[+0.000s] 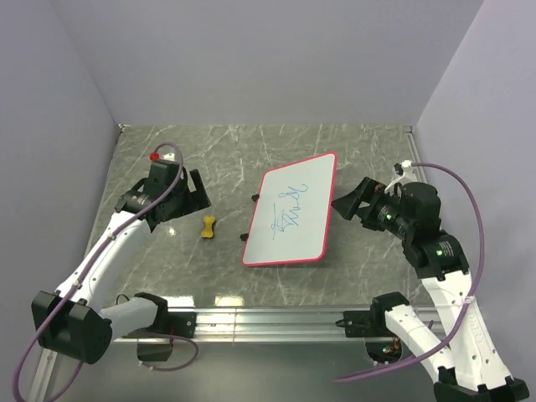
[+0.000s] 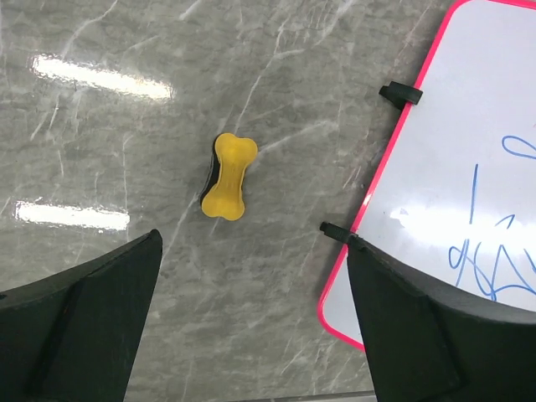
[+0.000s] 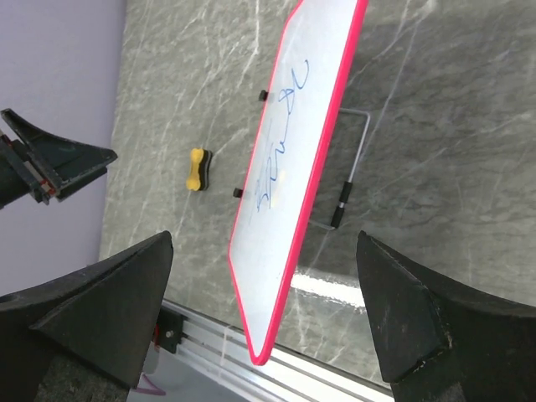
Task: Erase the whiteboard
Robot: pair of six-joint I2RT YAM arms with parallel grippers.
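My left gripper should next grab the yellow bone-shaped eraser from above across its narrow middle (image 1: 208, 227), so its dark bottom stays free to erase the whiteboard (image 1: 293, 211).
The whiteboard (image 1: 293, 211) is white with a red-pink rim and blue scribbles, and stands tilted at the table's middle. It also shows in the left wrist view (image 2: 456, 126) and the right wrist view (image 3: 297, 142). A yellow bone-shaped eraser (image 1: 208, 227) lies on the table left of the board, also in the left wrist view (image 2: 229, 177) and the right wrist view (image 3: 198, 169). My left gripper (image 1: 198, 191) is open and empty, above the table just beyond the eraser (image 2: 251, 322). My right gripper (image 1: 346, 203) is open and empty, just right of the board's right edge (image 3: 264, 314).
Two small black clips (image 2: 399, 93) stick out from the board's left edge. A wire stand (image 3: 350, 180) props the board from behind. An aluminium rail (image 1: 268, 321) runs along the near table edge. Purple walls close the left, back and right sides.
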